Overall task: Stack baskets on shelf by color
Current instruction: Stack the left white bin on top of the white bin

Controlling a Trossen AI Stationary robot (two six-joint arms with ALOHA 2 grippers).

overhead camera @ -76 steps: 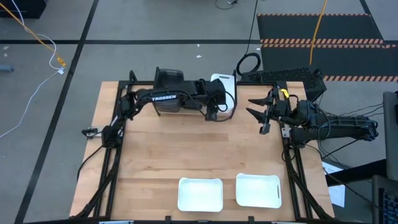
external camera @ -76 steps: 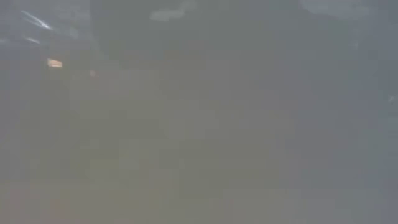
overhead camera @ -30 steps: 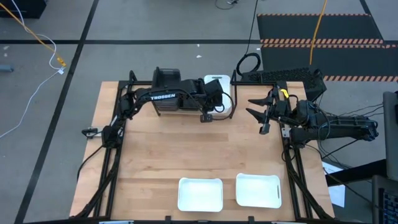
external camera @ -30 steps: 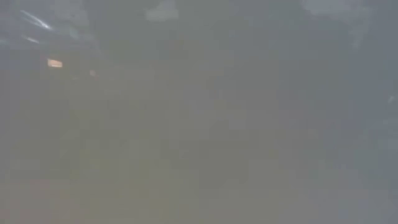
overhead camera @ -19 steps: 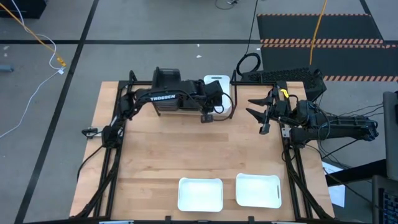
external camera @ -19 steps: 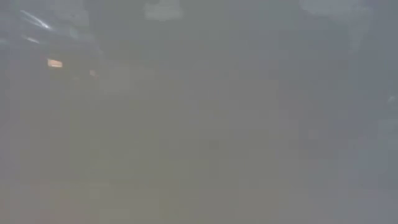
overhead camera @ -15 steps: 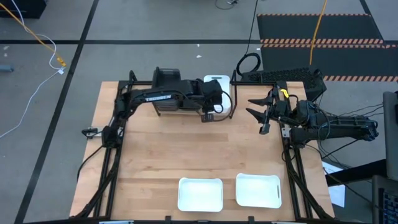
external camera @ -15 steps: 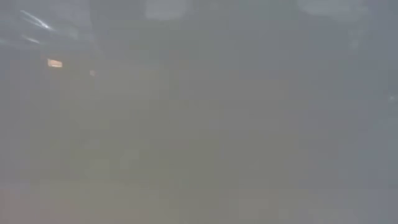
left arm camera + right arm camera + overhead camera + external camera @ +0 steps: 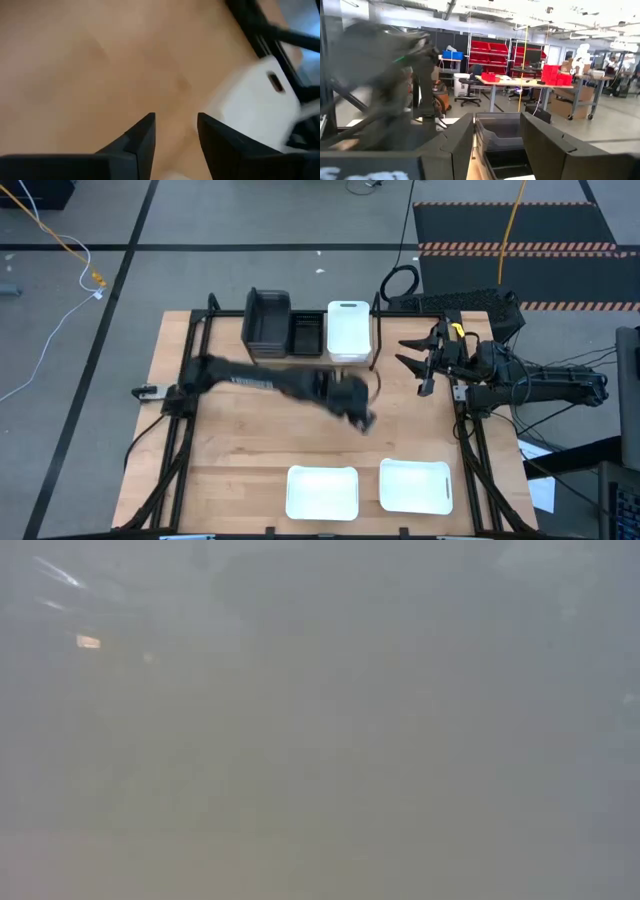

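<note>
The next white basket should be grabbed by its rim (image 9: 290, 491) with my left gripper next, so I can stack it with the white one on the shelf.
On the shelf (image 9: 374, 320) at the table's far edge stand a dark grey basket (image 9: 267, 325), a black mesh basket (image 9: 305, 335) and a white basket (image 9: 348, 330), side by side. Two more white baskets (image 9: 322, 492) (image 9: 415, 485) rest on the table near its near edge. My left gripper (image 9: 362, 416) hangs over the table's middle, blurred; in its wrist view it is open (image 9: 176, 122) over bare wood, with a white basket (image 9: 255, 107) ahead. My right gripper (image 9: 407, 352) waits open right of the shelf; its wrist view (image 9: 497, 125) looks at the dark grey basket (image 9: 505, 131).
Black arm frames run along the table's left side (image 9: 180, 430) and right side (image 9: 470, 440). Bare wood (image 9: 260, 440) lies between the shelf and the near white baskets. The low view shows only haze. Cables and a dark mat lie on the floor beyond the far edge.
My left arm has swung fast away from the shelf's white basket, toward the table's near edge and right, and now hangs over the middle. The white basket stays on the shelf. My right arm has kept still.
</note>
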